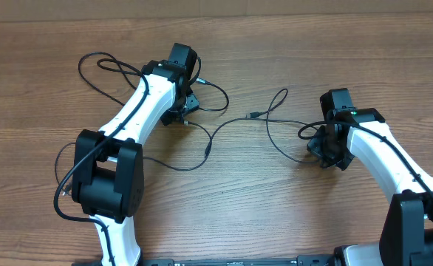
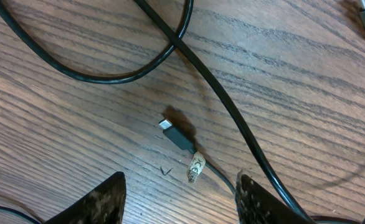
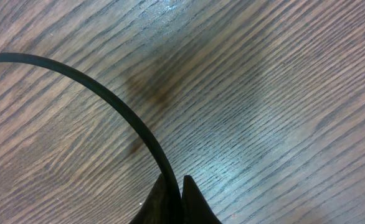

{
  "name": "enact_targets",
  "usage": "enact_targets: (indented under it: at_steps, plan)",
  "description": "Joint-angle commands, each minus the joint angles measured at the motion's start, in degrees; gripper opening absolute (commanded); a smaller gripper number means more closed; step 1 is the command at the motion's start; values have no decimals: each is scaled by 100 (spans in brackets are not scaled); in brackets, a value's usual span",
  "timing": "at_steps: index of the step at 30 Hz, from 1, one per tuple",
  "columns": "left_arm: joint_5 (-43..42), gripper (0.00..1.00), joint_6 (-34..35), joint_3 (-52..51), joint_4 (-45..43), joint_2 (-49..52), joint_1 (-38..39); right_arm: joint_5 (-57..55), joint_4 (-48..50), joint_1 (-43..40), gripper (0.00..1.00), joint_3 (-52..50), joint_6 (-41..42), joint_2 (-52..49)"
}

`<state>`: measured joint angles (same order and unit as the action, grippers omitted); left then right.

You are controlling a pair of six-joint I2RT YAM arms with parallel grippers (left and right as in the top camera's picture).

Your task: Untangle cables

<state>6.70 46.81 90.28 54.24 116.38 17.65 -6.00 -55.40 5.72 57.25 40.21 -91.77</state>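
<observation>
My left fingers, above the black plug, would miss if closed now, so they need to first lower.
Thin black cables (image 1: 231, 122) lie spread over the wooden table, looping from the left arm across the middle to the right arm. My left gripper (image 2: 179, 193) is open just above the table, with a small silver-tipped plug (image 2: 177, 135) and its white tag lying between and ahead of the fingers. A thicker cable (image 2: 226, 106) crosses beside the right finger. In the overhead view the left gripper (image 1: 181, 112) is over the cable ends. My right gripper (image 3: 177, 198) is shut on a black cable (image 3: 108, 102) that arcs away to the left; it also shows in the overhead view (image 1: 321, 151).
A wide loop of cable (image 1: 102, 70) lies at the back left. The arms' own black wires (image 1: 65, 174) hang beside the left arm base. Bare wood (image 1: 275, 214) lies in front between the arms.
</observation>
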Motion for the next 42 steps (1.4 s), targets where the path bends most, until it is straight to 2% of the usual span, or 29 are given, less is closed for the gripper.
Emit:
enact_targets:
  at_steps: [1, 21, 23, 27, 42]
  plan:
    - [144, 56, 129, -81, -35, 55, 7, -42, 20, 2, 4, 7, -15, 122]
    - [140, 63, 299, -691, -557, 55, 7, -42, 15, 2, 4, 7, -15, 122]
    - [138, 69, 299, -761, -640, 55, 7, -42, 13, 2, 4, 7, -15, 122]
    - [120, 71, 297, -828, -811, 55, 7, -42, -7, 2, 4, 7, -15, 122]
    - [-81, 70, 295, -833, -868, 476, 7, -39, -28, 2, 4, 7, -15, 122]
